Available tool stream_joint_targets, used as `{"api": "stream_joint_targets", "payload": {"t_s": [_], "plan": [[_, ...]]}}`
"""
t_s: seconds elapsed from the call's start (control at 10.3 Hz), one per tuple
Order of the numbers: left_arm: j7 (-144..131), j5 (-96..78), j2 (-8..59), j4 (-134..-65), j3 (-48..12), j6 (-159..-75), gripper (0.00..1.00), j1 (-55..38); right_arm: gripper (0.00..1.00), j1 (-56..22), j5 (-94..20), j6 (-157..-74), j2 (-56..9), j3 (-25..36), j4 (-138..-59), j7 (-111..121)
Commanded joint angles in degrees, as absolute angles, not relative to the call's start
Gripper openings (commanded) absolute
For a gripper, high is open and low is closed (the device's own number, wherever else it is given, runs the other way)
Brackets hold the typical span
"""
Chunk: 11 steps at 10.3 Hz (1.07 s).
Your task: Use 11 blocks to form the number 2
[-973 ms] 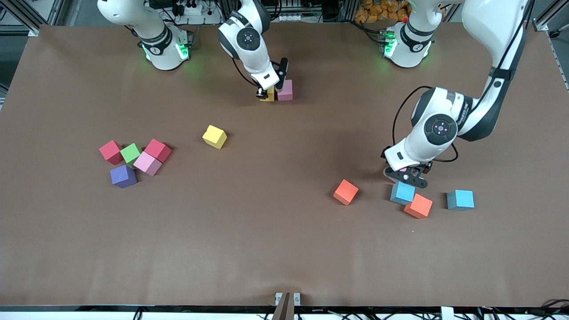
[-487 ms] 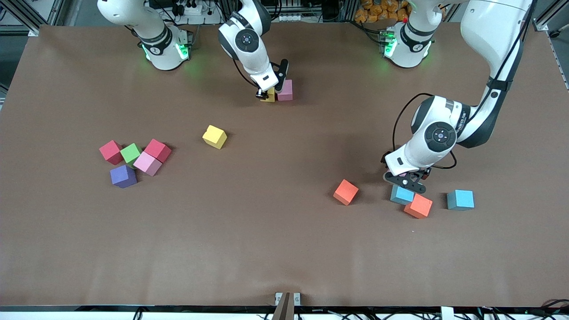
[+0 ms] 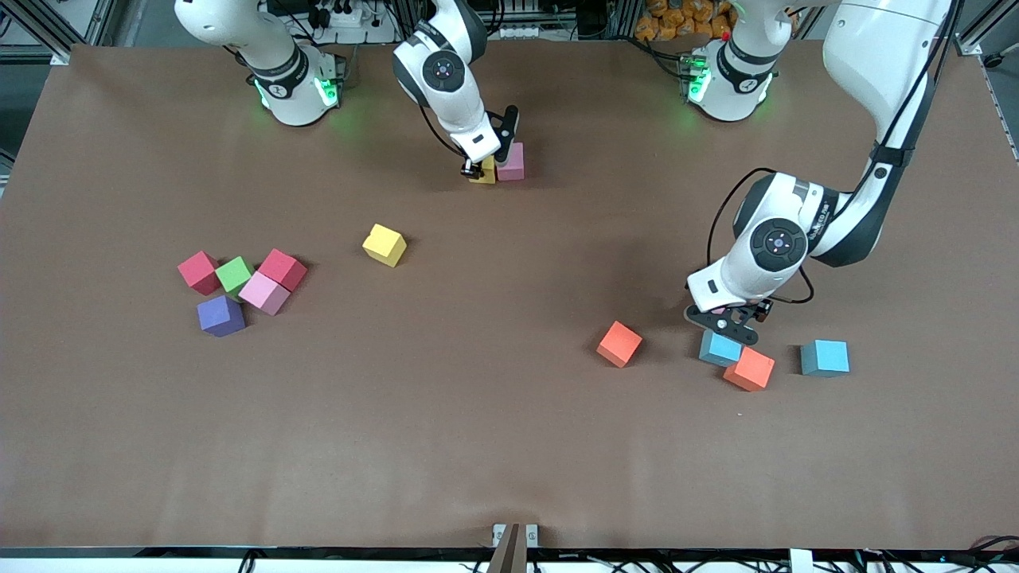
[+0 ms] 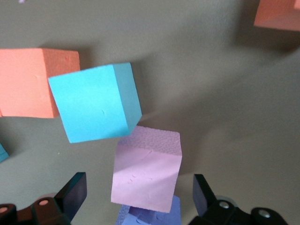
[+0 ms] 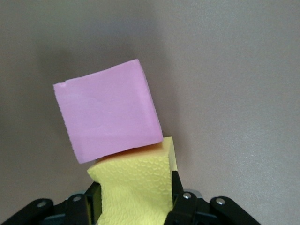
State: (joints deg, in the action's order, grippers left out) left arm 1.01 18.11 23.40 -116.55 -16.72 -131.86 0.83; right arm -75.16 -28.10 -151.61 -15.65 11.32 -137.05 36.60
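Observation:
The left gripper's fingers hover above the pale pink block's top side (image 4: 146,178) and the purple block (image 4: 152,216), so the gripper needs to move lower before it closes on the pale pink block.
My right gripper (image 3: 481,169) is shut on a yellow block (image 5: 136,187) that touches a pink block (image 3: 511,161) near the robots' bases. My left gripper (image 3: 726,320) is open, its fingers (image 4: 75,191) on either side of a pale pink block (image 4: 147,173) that partly covers a purple block (image 4: 152,216). Beside it lie a light blue block (image 3: 720,348) and an orange block (image 3: 749,369). Loose blocks: orange (image 3: 619,344), light blue (image 3: 825,357) and yellow (image 3: 384,244). No number 2 shows in these views.
Toward the right arm's end lies a cluster of blocks: red (image 3: 198,272), green (image 3: 234,274), red (image 3: 282,269), pink (image 3: 264,293) and purple (image 3: 221,316). The brown table (image 3: 478,446) is bare nearer the front camera.
The left arm's wrist has sunk slightly over the pale pink block, jaws still wide. The right gripper has stayed at the pink block with the yellow block in it.

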Motion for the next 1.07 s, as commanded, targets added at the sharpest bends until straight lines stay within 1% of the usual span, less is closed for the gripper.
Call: {"api": "stream_joint_targets", "payload": {"t_s": [0.0,0.29,0.39,0.49,0.58,0.97], "plan": [[3.68,19.42,22.33,-118.47,-16.96,-132.36,1.0,2.63,0.0,-76.81,-30.15,-153.45,-17.05,11.69,-136.76,36.83],[4.04,18.64,23.02,-118.39,-16.96,-132.54,1.0,2.9,0.0,-77.17,-30.15,-154.16,-17.49,11.25,-136.67,36.74],[3.96,18.55,23.2,-118.39,-16.96,-132.8,1.0,2.9,0.02,-77.25,-30.15,-154.33,-17.49,11.16,-136.58,35.52],[3.78,18.46,23.38,-118.39,-16.96,-132.89,1.0,2.9,0.44,-77.43,-30.15,-154.25,-17.49,10.81,-136.32,35.07],[3.78,17.59,23.47,-118.39,-16.96,-132.89,1.0,2.9,0.99,-77.43,-30.06,-154.16,-17.49,10.81,-136.23,34.11],[3.26,16.88,24.87,-118.48,-16.96,-133.85,1.0,2.73,1.0,-76.91,-29.97,-153.37,-16.61,10.81,-135.09,34.36]]}}
